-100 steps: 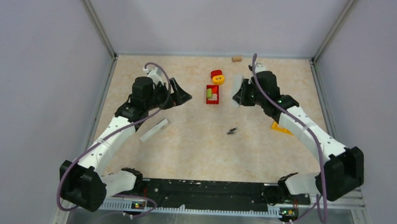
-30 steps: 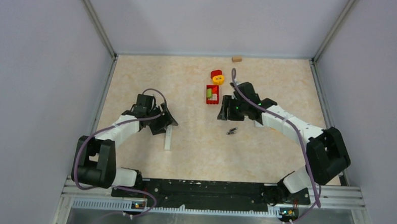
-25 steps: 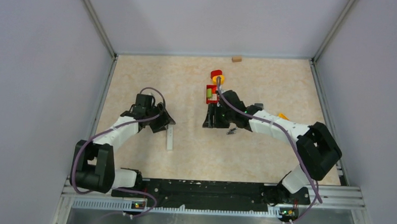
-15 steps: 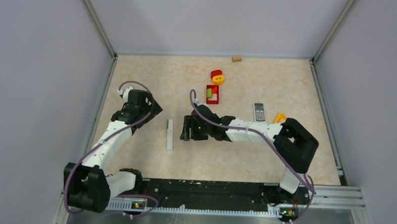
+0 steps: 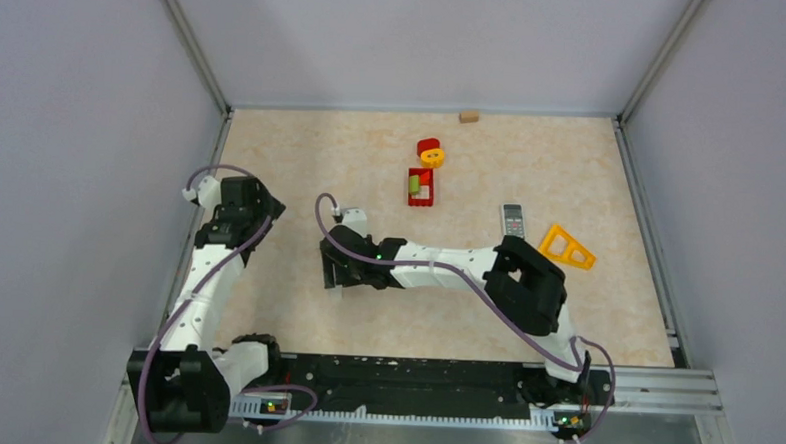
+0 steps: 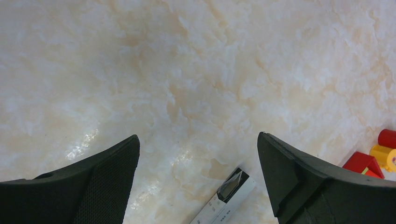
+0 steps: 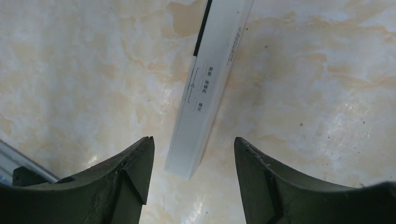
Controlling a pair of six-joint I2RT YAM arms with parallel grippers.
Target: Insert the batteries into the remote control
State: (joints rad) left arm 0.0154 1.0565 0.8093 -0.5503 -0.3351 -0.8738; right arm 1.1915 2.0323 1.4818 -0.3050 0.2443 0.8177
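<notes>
The right gripper isn't ready to close yet: its fingers are above the top of the remote. It should go down first and then close on the remote.
The white remote control lies flat on the marbled table, printed side up. My right gripper hangs open over its near end, one finger on each side with a gap to both. From above, the right gripper covers nearly all of that remote. My left gripper is open and empty; the remote's windowed end lies low between its fingers, well apart. In the top view the left gripper is by the left wall. The batteries are hidden.
A grey keypad remote and an orange triangle lie at the right. A red open box with a green piece in it and a red-yellow toy sit mid-back, a tan block at the far edge. The right arm stretches across the middle.
My right arm swept left across the table and stopped over the white remote. My left gripper stayed wide open and drew back toward the left wall. The grey remote came into sight.
</notes>
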